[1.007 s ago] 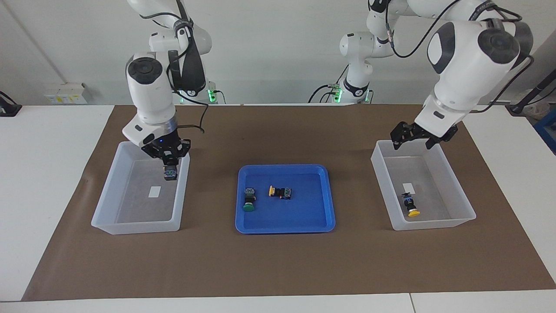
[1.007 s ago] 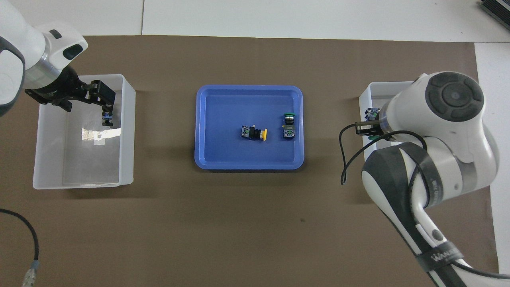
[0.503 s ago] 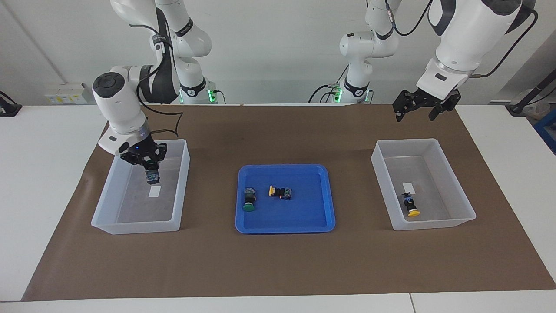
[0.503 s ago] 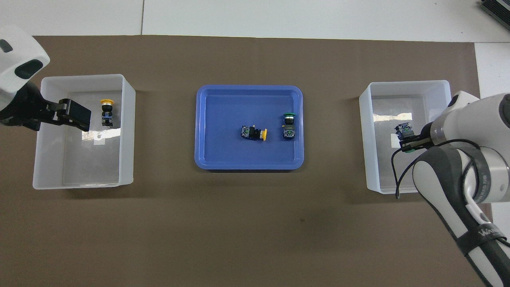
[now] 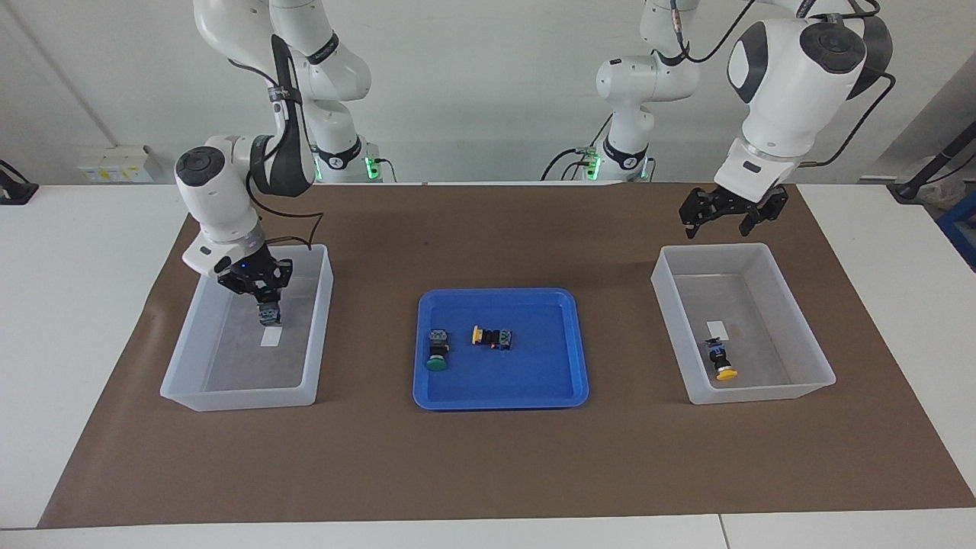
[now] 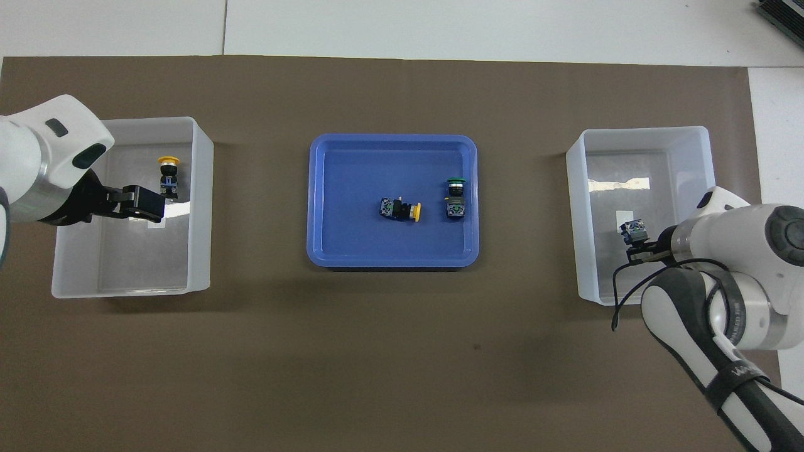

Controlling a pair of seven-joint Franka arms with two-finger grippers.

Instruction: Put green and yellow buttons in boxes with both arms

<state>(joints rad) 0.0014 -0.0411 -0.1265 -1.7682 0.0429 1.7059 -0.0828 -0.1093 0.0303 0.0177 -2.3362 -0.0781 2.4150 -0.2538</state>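
Note:
The button's black body hangs low over the box's bottom and would lie inside, so my right gripper should release it.
My right gripper (image 5: 265, 303) (image 6: 642, 243) is shut on a button (image 5: 268, 313) (image 6: 632, 231), whose black body hangs below the fingers, cap hidden. It hangs low inside the box (image 5: 244, 400) (image 6: 641, 133) at the right arm's end, just above the white sticker. My left gripper (image 5: 721, 221) (image 6: 151, 208) is open and holds nothing. It hovers high over the middle of the other box (image 5: 762, 393) (image 6: 125, 290), where a yellow button (image 5: 723, 364) (image 6: 168, 176) lies on the floor.
A shallow blue tray (image 5: 503, 402) (image 6: 389, 263) sits between the boxes on the brown mat. In it lie a yellow button (image 5: 492, 337) (image 6: 399, 209) on its side and a green button (image 5: 437, 352) (image 6: 456, 198).
The right gripper carried its button from the box's tray-side wall to the box's middle and lower. The left gripper rose out of its box, then dipped slightly, still open.

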